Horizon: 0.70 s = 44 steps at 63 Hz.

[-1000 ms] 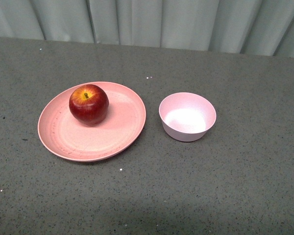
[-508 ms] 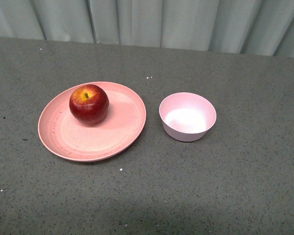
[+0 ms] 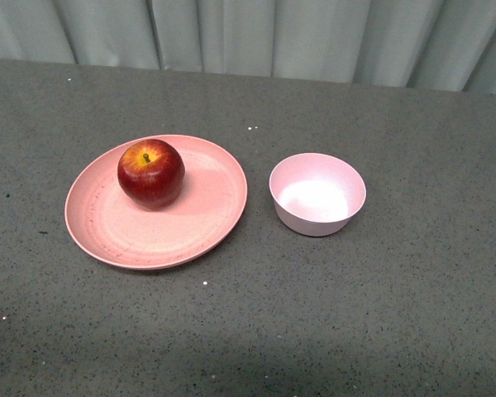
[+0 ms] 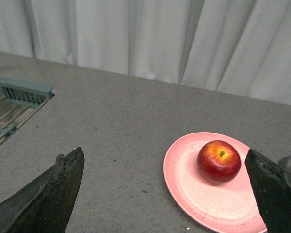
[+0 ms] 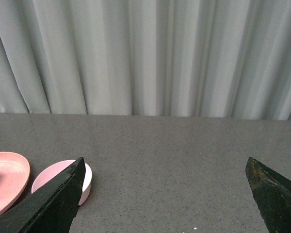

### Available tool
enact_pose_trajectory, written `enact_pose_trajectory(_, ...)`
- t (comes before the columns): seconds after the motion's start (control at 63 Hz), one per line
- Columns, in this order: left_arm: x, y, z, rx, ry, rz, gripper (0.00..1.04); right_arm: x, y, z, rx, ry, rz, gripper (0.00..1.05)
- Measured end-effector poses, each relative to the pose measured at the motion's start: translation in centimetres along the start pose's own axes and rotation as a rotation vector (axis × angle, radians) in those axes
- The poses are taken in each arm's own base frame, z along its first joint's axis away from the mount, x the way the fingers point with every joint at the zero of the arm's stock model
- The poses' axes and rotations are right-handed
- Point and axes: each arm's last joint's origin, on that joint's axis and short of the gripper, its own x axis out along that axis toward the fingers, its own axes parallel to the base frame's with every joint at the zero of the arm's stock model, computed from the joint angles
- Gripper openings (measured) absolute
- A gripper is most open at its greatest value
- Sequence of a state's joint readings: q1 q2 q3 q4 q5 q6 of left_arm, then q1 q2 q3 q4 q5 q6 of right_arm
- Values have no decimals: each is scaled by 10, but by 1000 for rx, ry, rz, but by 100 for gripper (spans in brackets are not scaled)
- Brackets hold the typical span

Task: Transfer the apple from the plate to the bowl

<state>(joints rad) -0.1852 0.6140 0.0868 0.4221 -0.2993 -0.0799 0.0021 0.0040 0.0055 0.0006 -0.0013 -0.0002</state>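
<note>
The left gripper grabs the apple (image 3: pixel 150 174) around its round red sides next, to move it from the plate into the bowl (image 3: pixel 317 194).
The dark-red apple (image 3: pixel 150 174) with a yellow patch at its stem rests on the far part of the salmon-pink plate (image 3: pixel 124 236). To the plate's right stands the small pale pink bowl (image 3: pixel 317 194), with nothing in it. No arm shows in the front view. In the left wrist view my left gripper (image 4: pixel 164 151) hangs open, above and short of the plate (image 4: pixel 194 199), with the apple (image 4: pixel 218 161) beyond its right finger side. My right gripper (image 5: pixel 165 165) is open over bare table, with the bowl (image 5: pixel 56 174) and plate edge (image 5: pixel 5 179) off to one side.
A grey speckled table (image 3: pixel 397 314) runs back to a pale curtain (image 3: pixel 256 33). A teal-framed grate (image 4: pixel 19 94) is set into the surface, seen in the left wrist view, away from the plate.
Apple, plate and bowl sit a few pixels higher in the front view; they keep the same places relative to each other.
</note>
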Motion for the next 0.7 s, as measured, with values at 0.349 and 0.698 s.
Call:
enact_pose_trajectory(0.349, 126, -62, -36, 66, 460, -159, 98, 0, 0, 0, 0, 0, 0, 95)
enact_pose_trajectory(0.698, 192, -100, -54, 80, 566, -145, 98, 0, 0, 0, 0, 0, 0, 95)
